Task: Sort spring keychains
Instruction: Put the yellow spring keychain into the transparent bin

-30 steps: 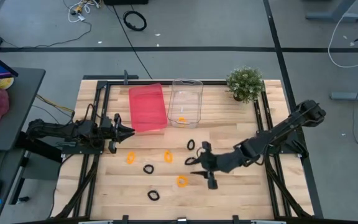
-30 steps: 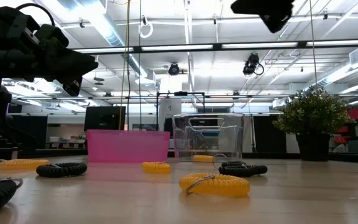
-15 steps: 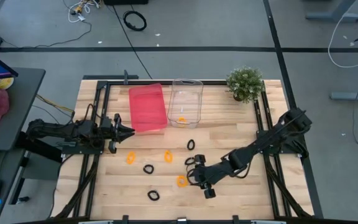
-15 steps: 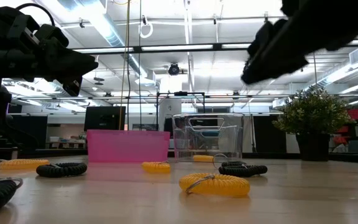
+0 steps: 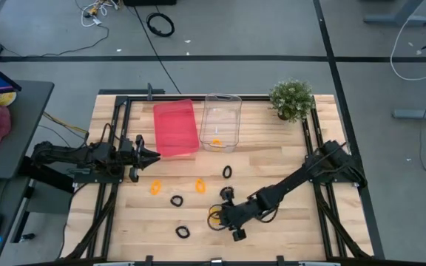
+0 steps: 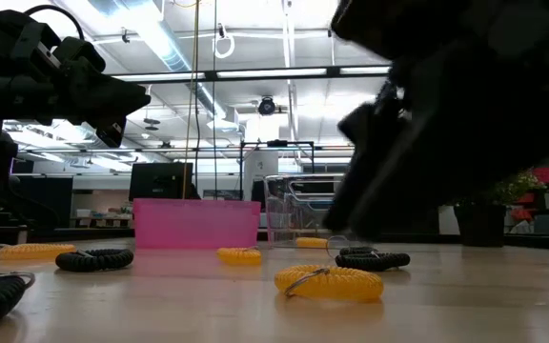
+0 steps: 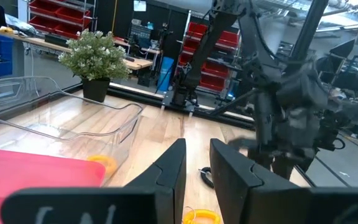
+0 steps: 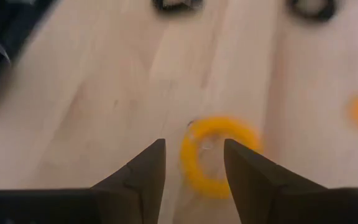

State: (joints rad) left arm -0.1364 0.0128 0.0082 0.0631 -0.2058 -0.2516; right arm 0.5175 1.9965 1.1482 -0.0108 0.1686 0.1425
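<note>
My right gripper is to grip the orange spring keychain next by its coil (image 8: 191,154) beside the metal ring, and then sort it into the clear bin.
My right gripper (image 5: 225,215) is open and low over the near middle of the table. In its wrist view the fingers (image 8: 143,171) stand on either side of an orange spring keychain (image 8: 219,163), apart from it. That keychain (image 6: 329,282) lies flat on the wood. Two more orange keychains (image 5: 155,188) (image 5: 200,185) and four black ones (image 5: 227,171) (image 5: 176,200) (image 5: 183,231) lie around it. Another orange one (image 5: 216,142) sits inside the clear bin. My left gripper (image 5: 152,154) waits beside the pink bin, its fingers a narrow gap apart.
The pink bin (image 5: 176,128) and the clear bin (image 5: 221,120) stand side by side at the far middle. A potted plant (image 5: 291,100) stands at the far right corner. A black metal frame (image 5: 117,118) runs along the table's sides. Bare wood lies to the right of the keychains.
My right gripper has moved toward the table's left and near edges and come down, from right of the orange keychain to straddling it. In the low view its arm now fills the right half. The keychains have stayed where they were.
</note>
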